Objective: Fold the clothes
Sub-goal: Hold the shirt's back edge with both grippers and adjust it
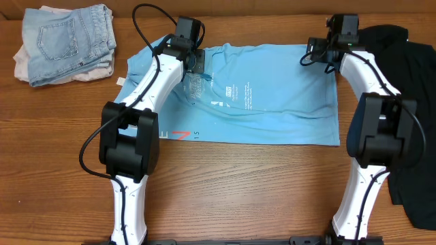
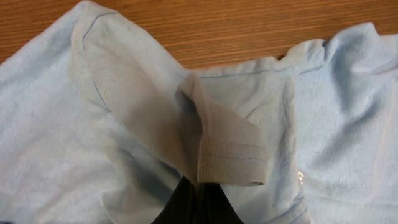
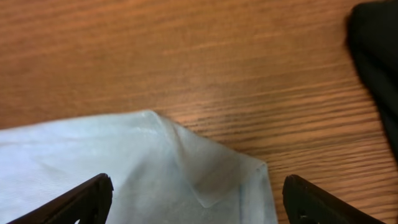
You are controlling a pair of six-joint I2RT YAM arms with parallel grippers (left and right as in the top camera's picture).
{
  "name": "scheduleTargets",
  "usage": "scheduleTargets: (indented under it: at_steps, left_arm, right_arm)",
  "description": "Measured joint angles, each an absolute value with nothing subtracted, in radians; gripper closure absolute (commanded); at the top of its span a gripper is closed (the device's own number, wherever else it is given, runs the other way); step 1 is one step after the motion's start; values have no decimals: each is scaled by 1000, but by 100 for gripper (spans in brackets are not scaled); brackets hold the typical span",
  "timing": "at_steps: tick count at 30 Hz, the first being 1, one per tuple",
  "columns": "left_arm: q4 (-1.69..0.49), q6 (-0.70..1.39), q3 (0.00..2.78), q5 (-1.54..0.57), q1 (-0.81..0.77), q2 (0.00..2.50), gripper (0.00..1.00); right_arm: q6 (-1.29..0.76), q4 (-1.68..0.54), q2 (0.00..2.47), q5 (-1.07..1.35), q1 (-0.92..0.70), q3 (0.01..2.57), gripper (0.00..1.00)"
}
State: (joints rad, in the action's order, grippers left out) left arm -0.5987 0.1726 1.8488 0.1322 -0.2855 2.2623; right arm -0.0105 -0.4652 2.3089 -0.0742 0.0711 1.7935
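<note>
The sky-blue T-shirt's far corner (image 1: 319, 50) (image 3: 247, 169) is beside the black shirt. My right gripper will pinch it next, so that both my grippers can fold that edge of the T-shirt over.
The sky-blue T-shirt (image 1: 286, 109) lies spread flat across the middle of the table, its white lettering (image 1: 235, 92) and red-orange mark (image 1: 180, 135) facing up. My left gripper (image 1: 197, 63) sits at the shirt's far left part and is shut on a pinched-up fold of it. The left wrist view shows that fold, with a ribbed hem (image 2: 233, 155), rising from the closed gripper (image 2: 198, 205). My right gripper (image 1: 319, 52) hovers open at the shirt's far right corner (image 3: 186, 174), one finger on each side (image 3: 198, 202). The black shirt (image 1: 415, 102) lies at the right.
A pile of folded jeans (image 1: 68, 41) on pale cloth sits at the far left corner. The black shirt (image 3: 376, 56) lies close to the right of the right gripper. Bare wooden table (image 1: 238, 190) stretches in front of the blue shirt.
</note>
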Motion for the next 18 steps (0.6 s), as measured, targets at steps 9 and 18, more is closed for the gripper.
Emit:
scheduleTargets:
  at_steps: [9,18]
  left_arm:
    - [-600,173,1849,132,-286,2262,94]
    - [-606,173,1849,132,-286,2262,94]
  right_arm:
    - [38,-464,2352,-82,71,1794,8]
    - [61,-427,2370,-123,72,1794,39]
